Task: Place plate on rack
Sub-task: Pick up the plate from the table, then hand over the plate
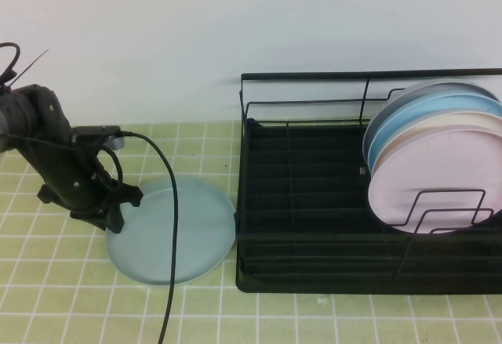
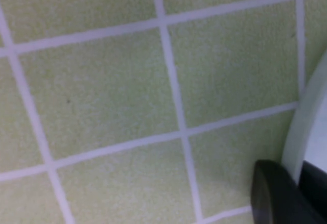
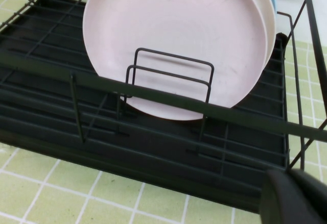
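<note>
The mint plate's broad round side [image 1: 200,230] is too wide for my right gripper's fingers. My right gripper will grab the plate by its thin free rim [image 1: 234,230] next.
The pale mint-green plate [image 1: 179,233] lies on the tiled table just left of the black wire rack [image 1: 314,226]. My left gripper [image 1: 110,215] is at the plate's left edge. In the left wrist view the left gripper [image 2: 292,174] has one dark finger [image 2: 273,196] under the plate's pale rim [image 2: 306,127] and the other over it, shut on the rim. My right gripper [image 3: 296,179] is out of the high view. It hovers in front of the rack [image 3: 153,132], shut and empty.
A pink plate [image 1: 431,179], a cream plate, a sky-blue plate and a grey plate [image 1: 439,109] stand upright in the rack's right end. The pink plate [image 3: 179,40] faces the right wrist camera. The rack's left slots hold nothing. A black cable [image 1: 171,242] crosses the mint plate.
</note>
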